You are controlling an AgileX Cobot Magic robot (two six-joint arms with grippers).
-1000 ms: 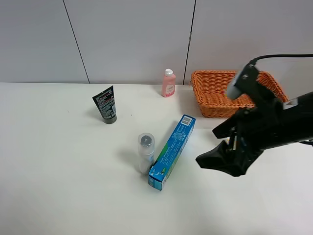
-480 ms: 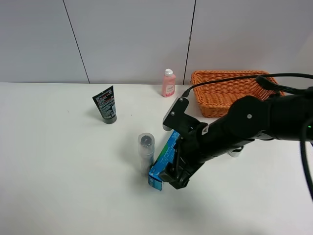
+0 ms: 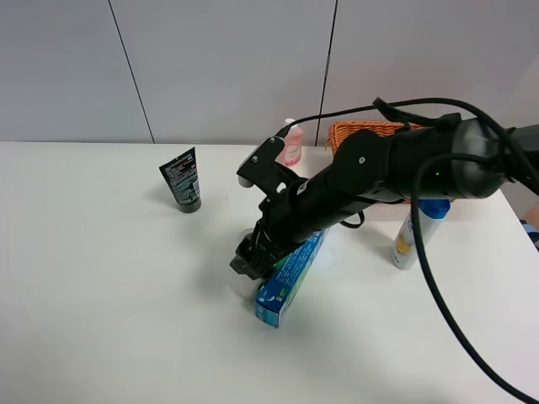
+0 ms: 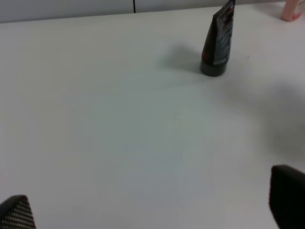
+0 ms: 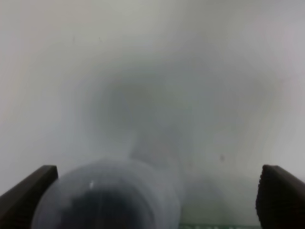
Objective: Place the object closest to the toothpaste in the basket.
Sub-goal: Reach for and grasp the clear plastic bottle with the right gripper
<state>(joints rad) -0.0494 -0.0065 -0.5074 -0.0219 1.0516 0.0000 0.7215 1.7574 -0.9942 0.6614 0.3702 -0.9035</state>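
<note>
The robot's right gripper should grab the clear bottle by its round top [image 5: 108, 198] next, to put the object closest to the toothpaste in the basket.
The blue toothpaste box [image 3: 287, 279] lies on the white table [image 3: 109, 295]. The clear round-topped bottle [image 5: 107, 198] stands right beside it; in the high view my right arm covers most of it. My right gripper [image 3: 251, 255] hangs low over that bottle, open, with the bottle top between its two dark fingers [image 5: 27, 194], nearer the left one. The orange wicker basket [image 3: 364, 131] stands at the back right, partly behind the arm. My left gripper [image 4: 152, 210] is open and empty over bare table; it is out of the high view.
A black tube [image 3: 182, 178] stands upright at the back left and shows in the left wrist view [image 4: 218, 40]. A pink bottle [image 3: 292, 145] stands by the wall next to the basket. A white, blue and yellow spray can [image 3: 414, 233] stands at the right.
My right arm has swung left from the right side of the table, over the toothpaste box, and down onto the clear bottle. The spray can at the right is now uncovered.
</note>
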